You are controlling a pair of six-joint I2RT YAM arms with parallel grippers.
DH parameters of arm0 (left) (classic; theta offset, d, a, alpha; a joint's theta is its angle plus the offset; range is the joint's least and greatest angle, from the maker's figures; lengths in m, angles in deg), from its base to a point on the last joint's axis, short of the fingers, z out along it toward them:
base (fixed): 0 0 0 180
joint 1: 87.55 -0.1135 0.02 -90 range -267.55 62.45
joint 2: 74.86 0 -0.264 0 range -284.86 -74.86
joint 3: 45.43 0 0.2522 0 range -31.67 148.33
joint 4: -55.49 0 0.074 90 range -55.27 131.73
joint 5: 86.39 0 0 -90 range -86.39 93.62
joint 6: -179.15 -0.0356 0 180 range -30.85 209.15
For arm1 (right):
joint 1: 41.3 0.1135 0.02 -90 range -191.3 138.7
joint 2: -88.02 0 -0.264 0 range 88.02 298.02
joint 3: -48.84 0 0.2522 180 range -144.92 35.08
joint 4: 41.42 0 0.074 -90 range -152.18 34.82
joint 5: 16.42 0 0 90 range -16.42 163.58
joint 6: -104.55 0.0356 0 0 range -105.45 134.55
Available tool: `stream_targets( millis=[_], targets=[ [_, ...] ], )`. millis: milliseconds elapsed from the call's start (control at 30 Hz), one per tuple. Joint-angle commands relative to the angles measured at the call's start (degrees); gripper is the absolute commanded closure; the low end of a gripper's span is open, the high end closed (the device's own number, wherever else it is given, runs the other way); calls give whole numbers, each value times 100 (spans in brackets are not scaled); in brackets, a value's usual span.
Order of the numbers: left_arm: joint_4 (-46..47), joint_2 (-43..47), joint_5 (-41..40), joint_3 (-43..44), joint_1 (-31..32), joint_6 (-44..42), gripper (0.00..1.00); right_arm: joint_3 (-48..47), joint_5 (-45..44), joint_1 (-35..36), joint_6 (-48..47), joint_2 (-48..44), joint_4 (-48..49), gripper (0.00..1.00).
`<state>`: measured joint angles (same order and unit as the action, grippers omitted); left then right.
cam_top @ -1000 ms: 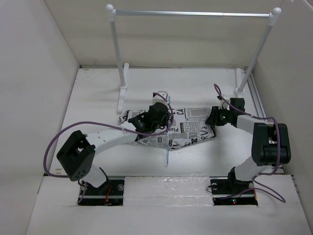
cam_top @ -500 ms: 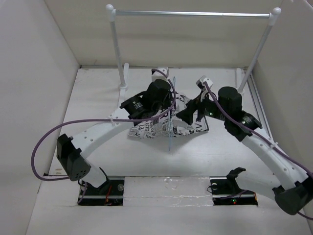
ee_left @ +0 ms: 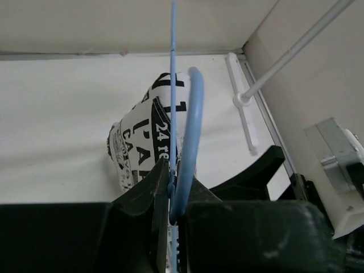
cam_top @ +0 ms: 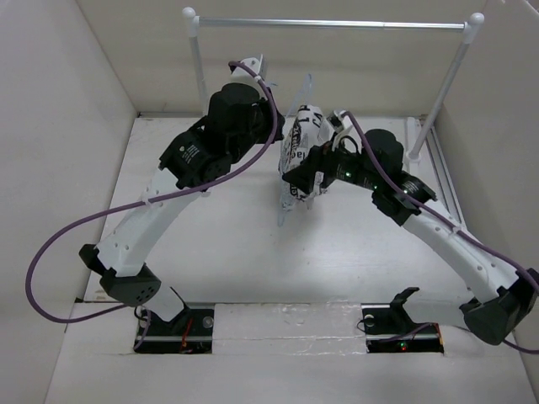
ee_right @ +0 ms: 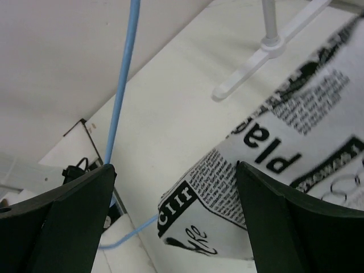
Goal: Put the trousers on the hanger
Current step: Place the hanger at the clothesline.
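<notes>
The hanger's hook has to stay free to hang on the bar. My right gripper will hold the pale blue hanger by its bare side wire.
The trousers, white with black newsprint, hang in a bunch over the pale blue wire hanger, lifted off the table. My left gripper is shut on the hanger just below its hook, with the trousers dangling beyond the fingers. My right gripper stands open close beside the cloth. In the right wrist view the trousers hang past the right finger, and the hanger wire runs past the left finger. Nothing is held between the right gripper's fingers.
The white-posted rack with its silver rail stands at the back, just behind and above the hanger. Its feet rest on the table. White walls close in both sides.
The left arm has lifted the hanger and trousers off the table toward the rack. The right arm rose alongside, and its gripper opened and let go of the cloth.
</notes>
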<state>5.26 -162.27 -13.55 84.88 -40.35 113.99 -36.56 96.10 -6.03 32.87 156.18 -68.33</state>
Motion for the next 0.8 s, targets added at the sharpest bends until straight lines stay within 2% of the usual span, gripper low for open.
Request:
stream_targets(
  millis=[0, 167, 367, 533, 667, 767],
  targets=[
    [219, -47, 328, 184, 44, -58, 100, -79, 437, 226, 478, 144, 945, 8],
    [281, -39, 407, 8, 44, -128, 100, 167, 297, 489, 549, 189, 902, 17],
    [351, -100, 425, -71, 44, -129, 100, 607, 112, 543, 769, -13, 1078, 18],
    [430, -179, 434, 16, 44, -14, 100, 537, 313, 648, 900, 320, 1261, 17],
    [561, -136, 267, -9, 44, 109, 100, 589, 341, 771, 1164, 400, 2000, 14],
    [694, -91, 205, -97, 44, 170, 100, 537, 200, 842, 1182, 496, 1817, 13]
  ],
)
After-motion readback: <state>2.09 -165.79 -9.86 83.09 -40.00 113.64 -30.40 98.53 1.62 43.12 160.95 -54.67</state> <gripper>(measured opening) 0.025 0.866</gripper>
